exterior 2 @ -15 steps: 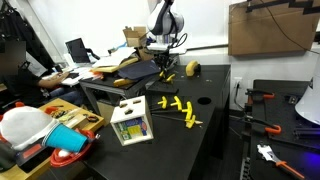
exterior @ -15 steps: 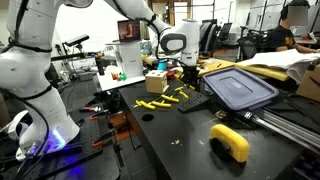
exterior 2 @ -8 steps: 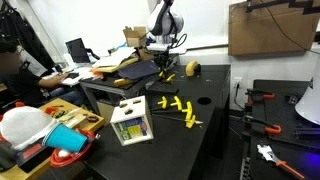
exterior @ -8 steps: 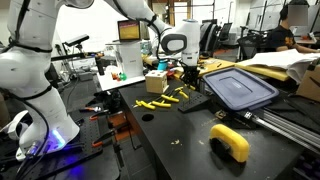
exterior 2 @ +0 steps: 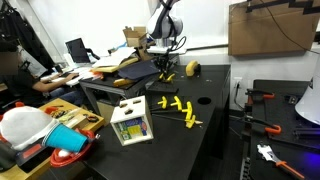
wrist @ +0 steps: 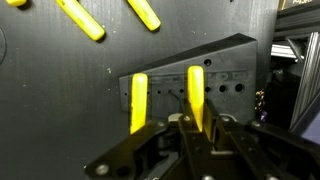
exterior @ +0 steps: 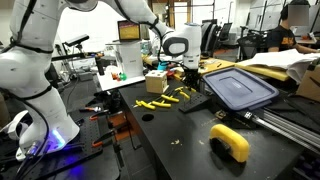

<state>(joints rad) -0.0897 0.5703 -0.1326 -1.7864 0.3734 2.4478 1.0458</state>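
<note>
The yellow stick stands with its shaft in a hole of the black block, so it would stay on the black block [wrist: 225, 70] if the gripper opened now. The robot's gripper needs to release the stick.
In the wrist view my gripper [wrist: 197, 126] is shut on a yellow stick [wrist: 196, 92] that stands with its shaft in a hole in the face of a black block [wrist: 225, 70]. A second yellow stick [wrist: 139, 100] sits on the same face just to its left, parallel and untouched. Two more loose yellow sticks [wrist: 80, 18] lie on the black table beyond the block. In both exterior views the gripper [exterior: 187, 77] [exterior 2: 163, 66] hangs low over the table, fingers pointing down, with several yellow sticks [exterior: 152, 104] [exterior 2: 178, 105] scattered nearby.
A grey-blue bin lid [exterior: 240, 88] lies beside the gripper and a yellow curved object [exterior: 230, 142] nearer the table's front. A wooden box [exterior: 155, 83] stands behind the sticks. A shape-sorter box [exterior 2: 131, 122] sits at the table's near corner.
</note>
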